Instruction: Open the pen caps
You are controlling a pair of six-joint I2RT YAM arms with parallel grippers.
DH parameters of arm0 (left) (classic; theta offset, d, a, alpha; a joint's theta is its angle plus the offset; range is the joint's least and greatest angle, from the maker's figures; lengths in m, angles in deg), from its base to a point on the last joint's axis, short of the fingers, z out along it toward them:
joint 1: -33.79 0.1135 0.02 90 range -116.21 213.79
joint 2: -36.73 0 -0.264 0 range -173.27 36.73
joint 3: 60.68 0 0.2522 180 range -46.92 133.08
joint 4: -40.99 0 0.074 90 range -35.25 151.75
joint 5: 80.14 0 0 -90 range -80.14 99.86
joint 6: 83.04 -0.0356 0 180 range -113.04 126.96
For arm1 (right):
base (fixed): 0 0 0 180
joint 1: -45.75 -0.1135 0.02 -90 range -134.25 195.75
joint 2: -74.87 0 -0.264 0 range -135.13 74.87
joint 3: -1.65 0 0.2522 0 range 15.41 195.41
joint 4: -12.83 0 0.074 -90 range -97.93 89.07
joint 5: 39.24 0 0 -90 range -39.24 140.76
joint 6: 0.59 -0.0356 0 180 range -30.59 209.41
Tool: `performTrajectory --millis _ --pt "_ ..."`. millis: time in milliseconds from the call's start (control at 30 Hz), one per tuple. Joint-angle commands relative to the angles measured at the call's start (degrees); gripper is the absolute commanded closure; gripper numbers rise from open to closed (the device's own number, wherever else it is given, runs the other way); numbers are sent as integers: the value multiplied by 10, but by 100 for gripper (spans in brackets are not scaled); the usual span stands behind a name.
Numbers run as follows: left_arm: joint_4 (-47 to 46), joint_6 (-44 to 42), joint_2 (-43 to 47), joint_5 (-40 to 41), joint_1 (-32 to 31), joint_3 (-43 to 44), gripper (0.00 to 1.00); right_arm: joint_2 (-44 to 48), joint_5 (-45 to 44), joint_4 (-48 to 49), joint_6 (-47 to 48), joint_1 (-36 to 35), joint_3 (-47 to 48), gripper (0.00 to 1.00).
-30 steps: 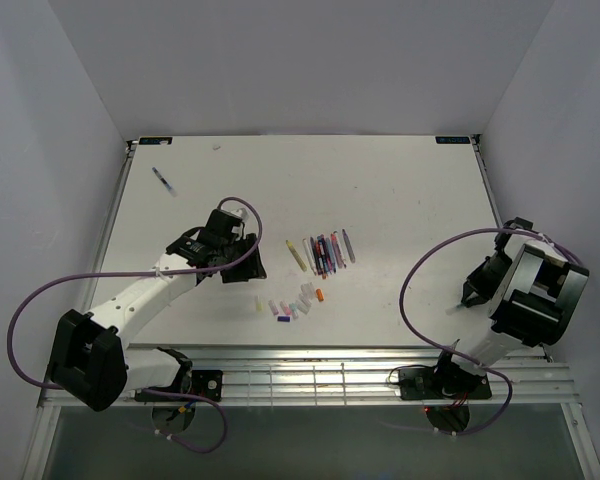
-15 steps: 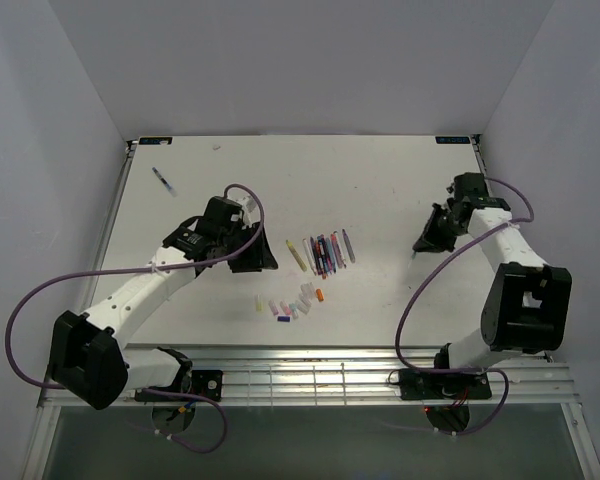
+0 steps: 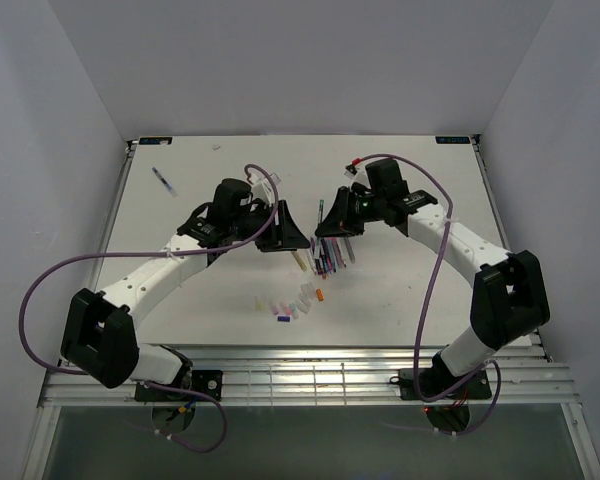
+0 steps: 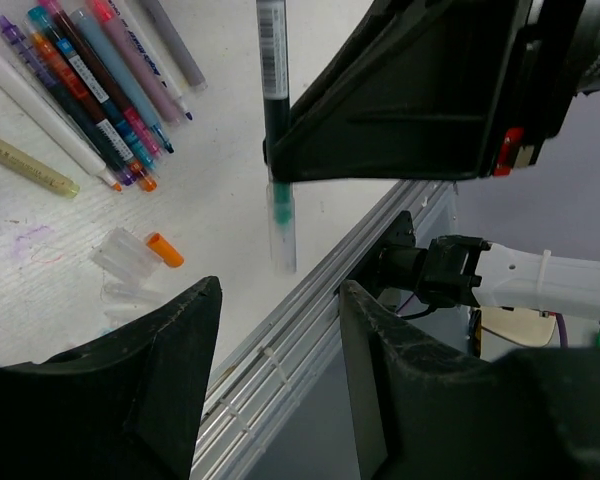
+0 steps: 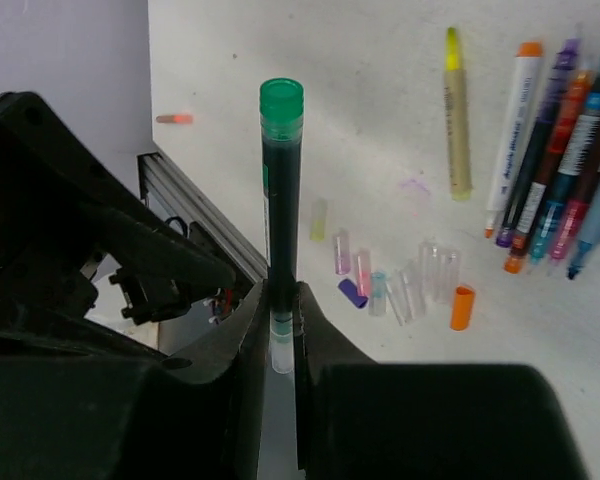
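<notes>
My left gripper should next grip the clear cap where it sticks out past my right gripper's fingers, so that it can pull the cap off the pen.
My right gripper is shut on a dark pen with a green end, held above the table in mid-air. The pen's clear cap sticks out past the fingers toward my left gripper. My left gripper is open and empty; in its view the pen and clear cap lie just beyond its fingertips. In the top view the two grippers, left and right, face each other closely over the row of pens. Several loose pen caps lie on the table.
The row of pens and the loose caps, one orange, lie below the grippers. A single pen lies at the far left. The table's metal front rail is near.
My right arm swung from the right side to the table's middle, now holding the pen. My left gripper moved right and forward to face it.
</notes>
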Motion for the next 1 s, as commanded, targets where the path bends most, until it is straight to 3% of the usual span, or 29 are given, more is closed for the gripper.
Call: performTrajectory --millis 0,167,567,967 --pt "-31 6 8 -8 -3 9 39 0 36 61 -54 -23 22 92" --pt "-75 26 36 -4 -5 -42 38 -2 48 77 -68 -33 16 92" --pt "-68 17 26 11 -17 -54 42 -7 55 94 -90 -46 11 92" --pt "-51 2 13 13 -17 -54 79 -37 65 93 -84 -50 33 92"
